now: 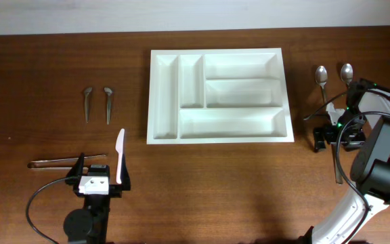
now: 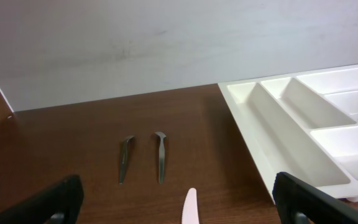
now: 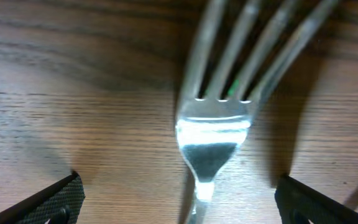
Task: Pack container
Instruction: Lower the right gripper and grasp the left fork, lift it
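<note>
My right gripper closes on the fork (image 3: pixel 213 124) now, since both its fingers reach down to the tabletop on either side of the fork's neck.
The container, a white five-compartment cutlery tray (image 1: pixel 152 102), lies empty at the table's centre; its left end shows in the left wrist view (image 2: pixel 253 134). My left gripper (image 1: pixel 102 173) is open high above the table at the front left, with nothing between its fingers, and a white plastic knife (image 1: pixel 120 154) lies on the table below (image 2: pixel 185 208). My right gripper (image 1: pixel 330 134) is open at the right, low over the table. A metal fork (image 3: pixel 213 124) lies flat between its fingers (image 3: pixel 179 205), tines pointing away.
Two small metal pieces (image 1: pixel 87 103) (image 1: pixel 107 103) lie left of the tray, also in the left wrist view (image 2: pixel 125 158) (image 2: pixel 161 155). Metal tongs (image 1: pixel 63 161) lie by the left gripper. Two spoons (image 1: pixel 321 74) (image 1: pixel 347 71) lie at the back right.
</note>
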Robot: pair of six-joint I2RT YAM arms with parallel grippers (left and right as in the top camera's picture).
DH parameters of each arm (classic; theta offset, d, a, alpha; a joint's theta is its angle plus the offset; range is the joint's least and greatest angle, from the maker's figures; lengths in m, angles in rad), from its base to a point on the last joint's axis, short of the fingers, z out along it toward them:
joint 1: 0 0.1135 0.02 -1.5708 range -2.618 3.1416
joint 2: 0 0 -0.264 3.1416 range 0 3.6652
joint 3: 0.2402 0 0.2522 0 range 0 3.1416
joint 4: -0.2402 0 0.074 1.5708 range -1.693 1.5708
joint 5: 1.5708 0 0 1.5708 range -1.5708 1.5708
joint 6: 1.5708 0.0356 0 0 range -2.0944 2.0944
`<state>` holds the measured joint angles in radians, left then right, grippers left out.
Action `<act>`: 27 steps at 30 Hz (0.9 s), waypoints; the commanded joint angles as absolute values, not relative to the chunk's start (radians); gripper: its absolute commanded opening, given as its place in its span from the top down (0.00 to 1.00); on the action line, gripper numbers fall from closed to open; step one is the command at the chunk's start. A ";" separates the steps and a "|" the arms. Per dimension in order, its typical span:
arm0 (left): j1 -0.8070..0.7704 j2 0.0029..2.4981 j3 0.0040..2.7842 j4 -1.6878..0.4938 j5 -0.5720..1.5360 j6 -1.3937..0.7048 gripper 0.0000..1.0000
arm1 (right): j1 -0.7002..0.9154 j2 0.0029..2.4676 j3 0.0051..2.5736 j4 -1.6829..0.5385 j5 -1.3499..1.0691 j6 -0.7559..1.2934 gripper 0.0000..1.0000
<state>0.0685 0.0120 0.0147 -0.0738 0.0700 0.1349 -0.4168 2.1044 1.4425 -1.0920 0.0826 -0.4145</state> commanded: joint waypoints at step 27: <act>0.067 0.005 0.009 -0.075 0.066 0.145 0.01 | -0.433 2.123 1.410 -1.054 0.057 -0.411 0.70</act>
<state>0.0685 0.0120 0.0147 -0.0738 0.0700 0.1349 -0.4297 2.0998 1.4403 -1.0687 0.0734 -0.4160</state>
